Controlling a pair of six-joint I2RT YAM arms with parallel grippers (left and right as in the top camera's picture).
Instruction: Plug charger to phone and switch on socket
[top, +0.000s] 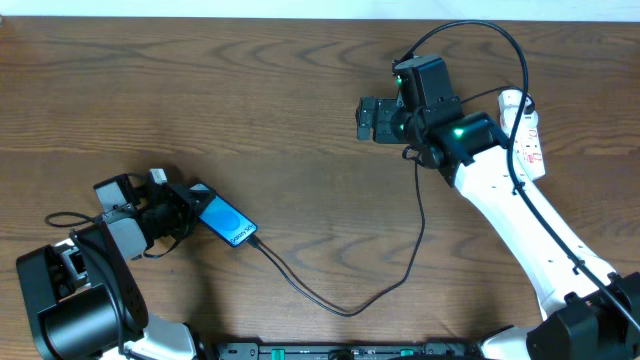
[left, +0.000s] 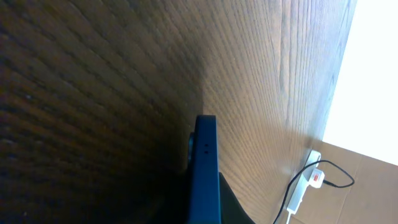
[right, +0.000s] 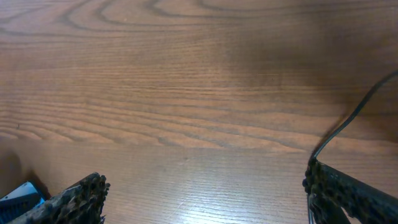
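The phone (top: 226, 222) is low over flat, empty table with its screen facing the overhead view, so my left gripper will let go of the phone.
The phone (top: 226, 222) has a bright blue screen and lies at the left, held in my left gripper (top: 192, 212), which is shut on its upper end. It shows edge-on in the left wrist view (left: 205, 168). The charger (top: 350, 311) is a thin black cable; its tip meets the phone's lower end, and it loops right and up toward the socket (top: 531, 128). The socket is a white strip at the far right, partly hidden by my right arm. My right gripper (top: 366, 118) is open and empty above the table's middle, its fingers (right: 202, 193) wide apart.
The wooden table (top: 250, 90) stretches between both arms. The socket also shows far off in the left wrist view (left: 303, 188), with a red mark. In the right wrist view the cable (right: 351, 121) crosses at right and the phone's corner (right: 18, 195) shows at lower left.
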